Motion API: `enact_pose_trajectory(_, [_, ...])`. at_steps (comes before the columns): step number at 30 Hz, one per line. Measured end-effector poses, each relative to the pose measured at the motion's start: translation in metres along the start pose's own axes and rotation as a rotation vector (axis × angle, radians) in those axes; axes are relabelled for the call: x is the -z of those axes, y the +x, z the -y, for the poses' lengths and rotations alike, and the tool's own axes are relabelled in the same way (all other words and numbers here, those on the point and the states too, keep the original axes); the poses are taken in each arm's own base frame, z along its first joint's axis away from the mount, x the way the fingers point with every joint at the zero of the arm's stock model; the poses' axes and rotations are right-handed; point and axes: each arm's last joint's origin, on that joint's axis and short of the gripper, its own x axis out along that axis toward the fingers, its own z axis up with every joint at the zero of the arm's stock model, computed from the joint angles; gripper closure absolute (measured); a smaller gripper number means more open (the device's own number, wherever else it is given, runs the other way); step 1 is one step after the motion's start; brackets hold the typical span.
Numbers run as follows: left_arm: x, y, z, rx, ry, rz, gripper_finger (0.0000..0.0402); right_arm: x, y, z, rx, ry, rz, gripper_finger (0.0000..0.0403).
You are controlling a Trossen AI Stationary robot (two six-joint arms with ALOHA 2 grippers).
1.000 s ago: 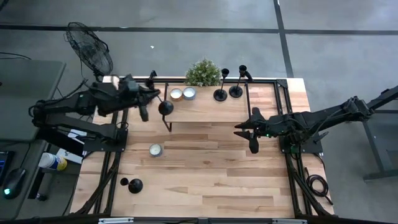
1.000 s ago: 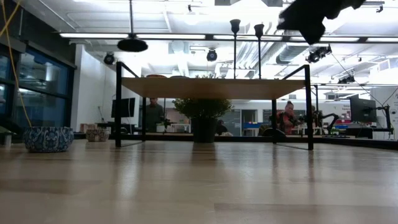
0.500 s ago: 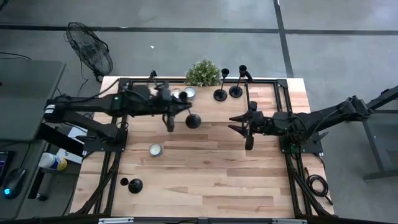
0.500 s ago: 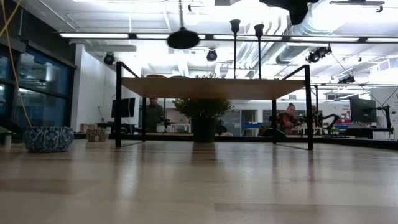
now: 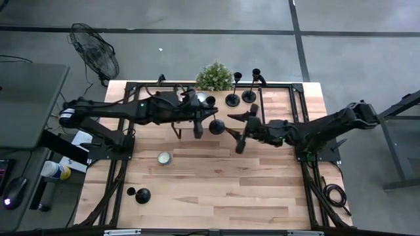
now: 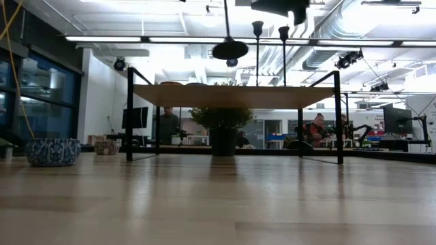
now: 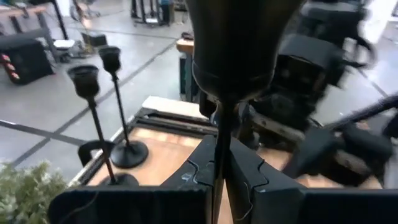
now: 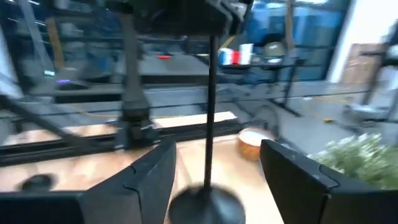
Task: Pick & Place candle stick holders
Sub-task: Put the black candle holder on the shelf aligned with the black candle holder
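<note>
The right gripper grabs the holder by its stem (image 8: 210,134) next, so that the candle stick holder's round base (image 8: 207,207) stays free to stand on the shelf.
My left gripper (image 5: 200,122) is shut on a black candle stick holder, whose round base (image 5: 216,126) hangs high above the table and also shows in the low view (image 6: 229,50). My right gripper (image 5: 237,129) is open just right of that base. In the right wrist view the holder's stem (image 8: 210,106) stands ahead of and between its spread fingers, untouched. Two more holders (image 5: 232,99) (image 5: 249,96) stand on their bases on the raised shelf (image 6: 204,95). A fourth holder (image 5: 140,195) sits on the table near the left near corner. My left gripper pinches the holder's thin stem (image 7: 219,146) between its two fingers (image 7: 249,177), which lie across it. The fingers come roughly level from the table's left. The holder is lifted clear with its stem vertical and its base (image 7: 239,50) at the lower end.
A potted plant (image 5: 213,77) stands at the far edge. Small candle cups sit on the shelf (image 5: 197,98) and on the table (image 5: 164,158). A patterned bowl (image 6: 52,151) shows at the left in the low view. A fan (image 5: 95,52) stands beyond the far left corner.
My left gripper has carried the holder toward the table's right, from the shelf's left end to the middle, still clear of the table. My right gripper has moved toward the table's left, to meet the holder, staying open.
</note>
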Motion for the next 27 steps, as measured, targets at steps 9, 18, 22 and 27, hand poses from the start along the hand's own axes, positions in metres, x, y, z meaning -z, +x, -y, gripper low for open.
enact_pose_trajectory(9, [0.004, 0.005, 0.001, -0.018, 0.003, -0.011, 0.0394, -0.027, 0.043, -0.019, 0.173, -0.018, 0.022, 0.0182])
enact_pose_trajectory(18, [0.004, 0.005, 0.0, -0.02, 0.003, -0.012, 0.0394, -0.027, 0.057, -0.022, 0.173, 0.03, -0.027, 0.0202])
enact_pose_trajectory(22, [0.004, 0.005, 0.0, -0.02, 0.004, -0.015, 0.0394, -0.029, 0.055, -0.021, 0.179, 0.043, -0.02, 0.0225])
enact_pose_trajectory(27, [0.006, 0.005, 0.0, -0.021, 0.006, -0.027, 0.0394, -0.03, 0.055, -0.021, 0.178, 0.046, -0.015, 0.0265])
